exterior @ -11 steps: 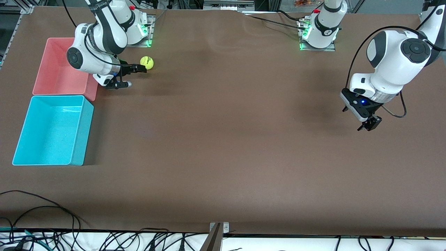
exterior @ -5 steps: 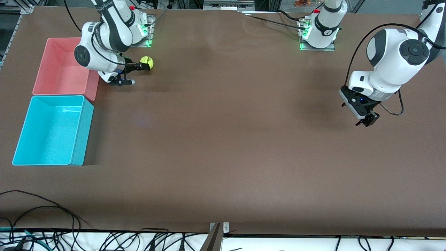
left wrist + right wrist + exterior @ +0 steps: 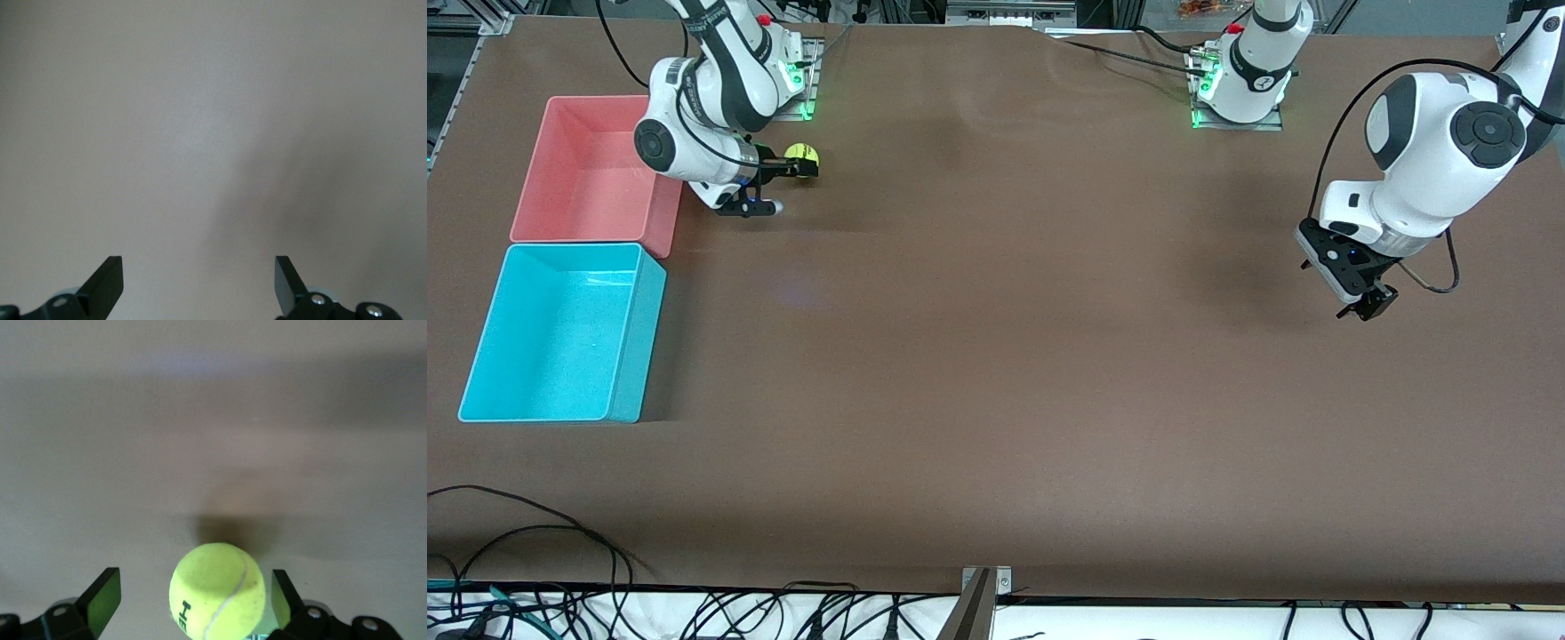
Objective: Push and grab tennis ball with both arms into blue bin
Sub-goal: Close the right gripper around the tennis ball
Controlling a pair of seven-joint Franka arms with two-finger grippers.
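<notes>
The right gripper grabs the tennis ball around its round felt body (image 3: 800,154) next, to get the ball into the blue bin (image 3: 560,332).
The yellow-green tennis ball (image 3: 803,160) lies on the brown table close to the right arm's base. In the right wrist view the ball (image 3: 217,591) sits between the two open fingers of my right gripper (image 3: 193,595), with a gap on each side. In the front view the right gripper (image 3: 787,167) reaches the ball from the pink bin's side. The blue bin (image 3: 560,332) stands empty at the right arm's end of the table, nearer the front camera. My left gripper (image 3: 1368,308) hangs open and empty over bare table at the left arm's end; its wrist view (image 3: 199,279) shows only table.
A pink bin (image 3: 591,169) stands empty beside the blue bin, farther from the front camera, next to the right arm's wrist. Cables (image 3: 534,569) lie along the table's near edge.
My right gripper has moved toward the ball until its fingers straddle it. My left gripper has shifted slightly away from the front camera over its end of the table. The ball has not moved.
</notes>
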